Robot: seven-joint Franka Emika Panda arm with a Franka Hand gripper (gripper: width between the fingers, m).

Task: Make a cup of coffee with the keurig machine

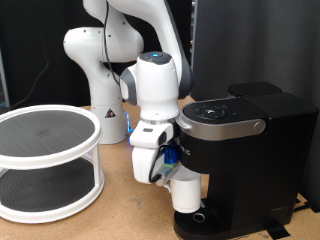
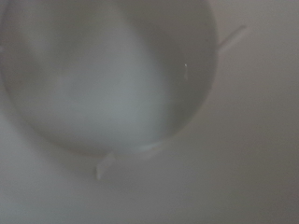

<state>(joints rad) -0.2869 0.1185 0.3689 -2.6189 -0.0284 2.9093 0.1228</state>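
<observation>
The robot's gripper should stay closed for now, because the base of the white cup (image 1: 187,194) is still above the drip tray (image 1: 205,224) under the brew head, and the cup would drop if let go.
The black keurig machine (image 1: 250,140) stands at the exterior view's right, its grey-silver lid handle (image 1: 228,126) down. The white cup (image 1: 187,194) is held upright just above the drip tray (image 1: 205,224) under the brew head. My gripper (image 1: 172,174) hangs right at the cup's rim, on its left side in the exterior view; its fingers are hidden between the hand and the cup. The wrist view is filled by the blurred white inside of the cup (image 2: 103,75), very close to the camera. No fingertips show clearly there.
A white two-tier round rack (image 1: 45,160) with dark mesh shelves stands at the exterior view's left on the wooden table (image 1: 130,215). My arm's white base (image 1: 100,80) stands behind, between the rack and the machine.
</observation>
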